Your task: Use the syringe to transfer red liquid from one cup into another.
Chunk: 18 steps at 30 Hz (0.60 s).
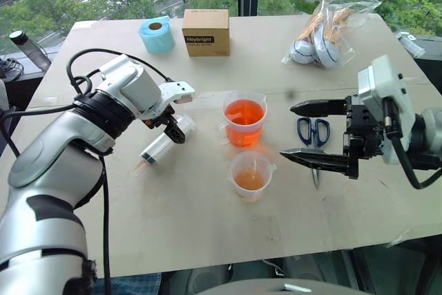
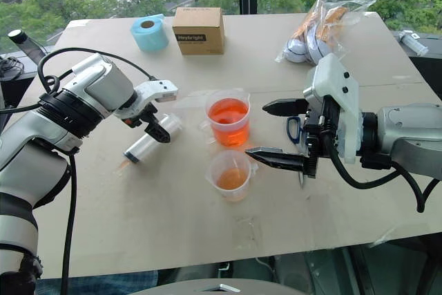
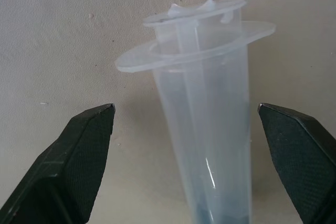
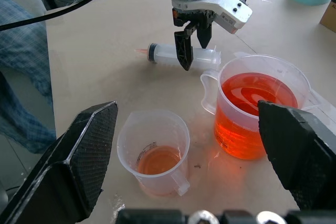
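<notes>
I can close my left gripper now. Its fingers are beside the syringe's body, below its rim point(image 3: 136, 59), so they would hold the syringe's body.
The syringe point(image 1: 160, 146) lies flat on the table, left of the cups, its orange tip toward the near left. My left gripper point(image 1: 169, 129) points down over its barrel point(image 3: 205, 129) near the flanged end, open, one finger on each side. The larger handled cup point(image 1: 244, 121) holds red liquid point(image 1: 244, 112) to well above half. Just in front of it, the smaller cup point(image 1: 251, 175) has a shallow orange-red layer. My right gripper point(image 1: 289, 131) hovers open to the right of both cups, pointing toward them, holding nothing.
Blue-handled scissors point(image 1: 314, 131) lie under my right gripper. At the far side stand a blue tape roll point(image 1: 157, 34), a cardboard box point(image 1: 206, 31) and a filled plastic bag point(image 1: 331, 29). A dark bottle point(image 1: 27, 48) stands off the table's far left corner.
</notes>
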Motion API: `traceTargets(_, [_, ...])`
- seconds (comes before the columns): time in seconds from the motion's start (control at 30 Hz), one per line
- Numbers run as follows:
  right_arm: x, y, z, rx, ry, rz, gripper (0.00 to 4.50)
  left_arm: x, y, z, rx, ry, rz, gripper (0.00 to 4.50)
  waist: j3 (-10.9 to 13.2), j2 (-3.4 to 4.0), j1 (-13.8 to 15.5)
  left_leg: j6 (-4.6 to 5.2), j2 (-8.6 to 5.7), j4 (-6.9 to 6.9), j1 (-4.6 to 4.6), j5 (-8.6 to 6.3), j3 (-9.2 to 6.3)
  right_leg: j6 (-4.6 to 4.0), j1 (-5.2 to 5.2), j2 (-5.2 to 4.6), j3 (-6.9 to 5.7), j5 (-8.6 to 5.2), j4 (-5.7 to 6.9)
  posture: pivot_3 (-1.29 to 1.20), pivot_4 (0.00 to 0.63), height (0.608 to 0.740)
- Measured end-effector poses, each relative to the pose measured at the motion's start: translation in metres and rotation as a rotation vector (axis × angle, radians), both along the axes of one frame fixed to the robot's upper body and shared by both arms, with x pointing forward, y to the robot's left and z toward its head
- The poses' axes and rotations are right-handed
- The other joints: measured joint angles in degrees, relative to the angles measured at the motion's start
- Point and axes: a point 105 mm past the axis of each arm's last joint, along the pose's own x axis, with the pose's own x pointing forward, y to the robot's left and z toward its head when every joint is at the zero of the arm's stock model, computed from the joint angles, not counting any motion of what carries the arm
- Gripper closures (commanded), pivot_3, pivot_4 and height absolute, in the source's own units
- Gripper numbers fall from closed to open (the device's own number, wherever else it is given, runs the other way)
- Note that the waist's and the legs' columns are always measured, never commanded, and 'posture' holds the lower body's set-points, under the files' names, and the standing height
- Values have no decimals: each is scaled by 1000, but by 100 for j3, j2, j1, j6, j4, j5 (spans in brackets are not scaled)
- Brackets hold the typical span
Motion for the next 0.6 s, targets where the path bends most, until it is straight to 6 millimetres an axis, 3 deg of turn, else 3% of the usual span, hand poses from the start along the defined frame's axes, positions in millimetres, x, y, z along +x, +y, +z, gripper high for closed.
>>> traceTargets(0.07, [1, 0, 0, 2, -1, 0, 0, 0, -2, -1, 2, 2, -9, 820, 0, 0, 2, 0, 0, 2, -2, 0, -1, 0, 0, -8, -1, 0, 0, 0, 150, 740])
traceTargets(0.23, [3, 0, 2, 4, -14, -8, 0, 1, -3, -2, 3, 4, -8, 2919, 0, 0, 2, 0, 0, 4, -2, 0, -1, 0, 0, -7, -3, 0, 1, 0, 150, 740])
traceTargets(0.6, [5, -1, 4, 12, -17, -12, 0, 4, 0, -1, -22, -3, 32, 2919, -1, 0, 3, 0, 0, 7, -2, 0, -3, 0, 0, -5, -4, 0, 4, 0, 150, 740])
